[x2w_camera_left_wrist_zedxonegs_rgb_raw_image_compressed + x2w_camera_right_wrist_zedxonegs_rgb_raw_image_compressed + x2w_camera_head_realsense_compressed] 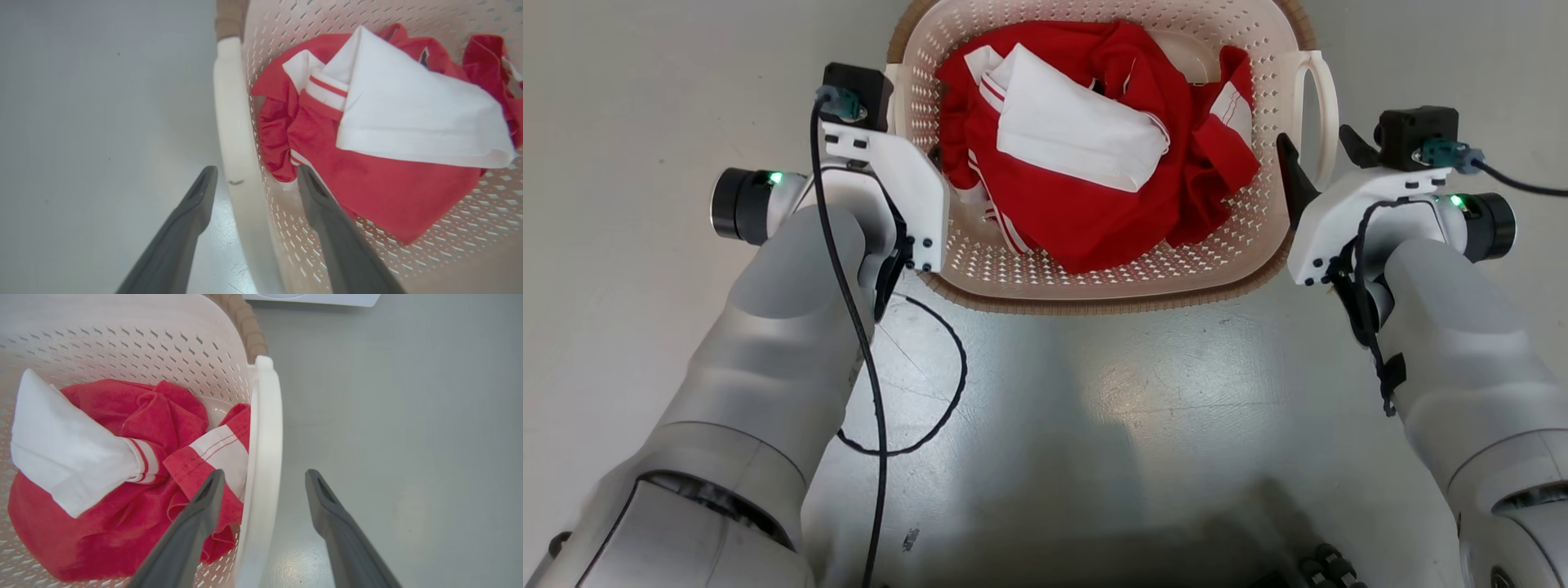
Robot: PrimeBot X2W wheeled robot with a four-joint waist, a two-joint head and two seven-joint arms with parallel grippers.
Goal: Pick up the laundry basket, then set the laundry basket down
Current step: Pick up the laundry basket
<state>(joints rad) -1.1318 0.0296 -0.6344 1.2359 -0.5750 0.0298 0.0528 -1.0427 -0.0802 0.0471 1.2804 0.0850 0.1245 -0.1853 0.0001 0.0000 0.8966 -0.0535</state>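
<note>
My left gripper grabs the basket by its white loop handle next, to lift the laundry basket with its red and white clothes (1094, 147).
The laundry basket (980, 263), cream-white and perforated with a brown rim, stands on the grey floor at the top centre of the head view. Red and white clothes (1094, 147) lie in it. My left gripper (256, 170) is open, one finger outside the basket's left loop handle (233, 114) and one inside the basket wall (449, 228). My right gripper (265, 473) is open too, and straddles the right loop handle (265, 416) the same way. In the head view the right gripper (1313, 145) sits at that handle (1327, 90). Nothing is gripped.
A black cable (935, 400) hangs in a loop from my left arm. The lower edge of a white machine (310, 297) shows beyond the basket in the right wrist view. Bare grey floor (1111, 392) lies between my arms.
</note>
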